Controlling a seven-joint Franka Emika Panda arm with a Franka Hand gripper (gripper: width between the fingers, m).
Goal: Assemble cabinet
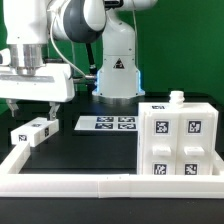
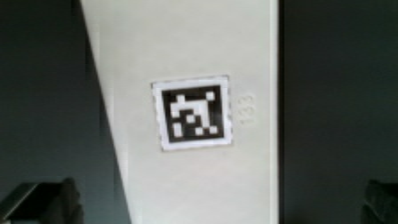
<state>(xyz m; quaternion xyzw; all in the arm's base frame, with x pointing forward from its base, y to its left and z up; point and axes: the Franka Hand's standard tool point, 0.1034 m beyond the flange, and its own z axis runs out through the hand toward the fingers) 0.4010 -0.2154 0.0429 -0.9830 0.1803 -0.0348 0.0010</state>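
The tagged white block (image 1: 35,131) is below my gripper's fingers with dark gaps between them and it, so my gripper would miss it if it closed now. My gripper should lower first, then close on the block.
The cabinet body (image 1: 178,135) is a large white box with several black-and-white tags and a small knob on top, standing at the exterior view's right. A small loose white block (image 1: 32,131) with a tag lies at the exterior view's left. My gripper (image 1: 36,106) hangs just above that block, apart from it. In the wrist view the block (image 2: 196,70) fills the middle as a long white piece with one tag. My gripper (image 2: 210,205) is open, with a dark fingertip (image 2: 32,202) on either side of the block. It holds nothing.
The marker board (image 1: 108,124) lies flat in the middle between the block and the cabinet. Long white border rails (image 1: 70,180) run along the front and the left side of the black table. The robot's base (image 1: 118,70) stands behind.
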